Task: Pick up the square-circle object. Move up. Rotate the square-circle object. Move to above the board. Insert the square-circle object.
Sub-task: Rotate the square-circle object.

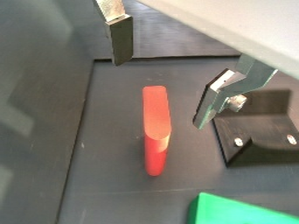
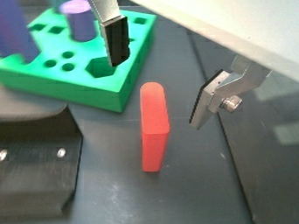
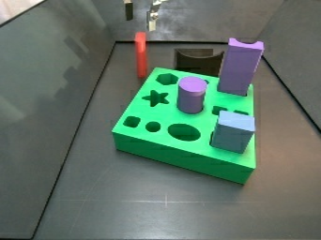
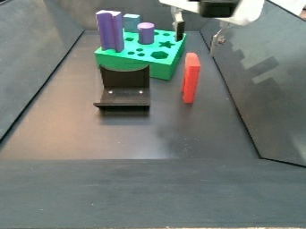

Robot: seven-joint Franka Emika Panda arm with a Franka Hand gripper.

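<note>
The square-circle object needs to fit into the board's hole, so my gripper will next grab it by the upper end of its red body (image 3: 141, 38) (image 1: 156, 98).
The square-circle object (image 4: 191, 78) is a slim red block standing upright on the dark floor, also seen in a side view (image 3: 142, 54) beside the board's corner. Both wrist views look down on its rounded top (image 1: 156, 127) (image 2: 155, 127). My gripper (image 1: 163, 92) (image 2: 158, 94) hangs open above it, one finger on each side, touching nothing. In the side views the gripper (image 3: 141, 11) (image 4: 198, 31) sits well above the block. The board (image 3: 160, 128) (image 4: 141, 63) is a bright green square with shaped holes, next to the red block (image 2: 70, 66).
A tall purple notched block (image 3: 242, 66), a purple cylinder (image 3: 191, 94) and a grey-blue cube (image 3: 234, 129) stand in the board. The black fixture (image 4: 122, 89) (image 3: 192, 59) sits on the floor beside the board. Sloped walls enclose the floor.
</note>
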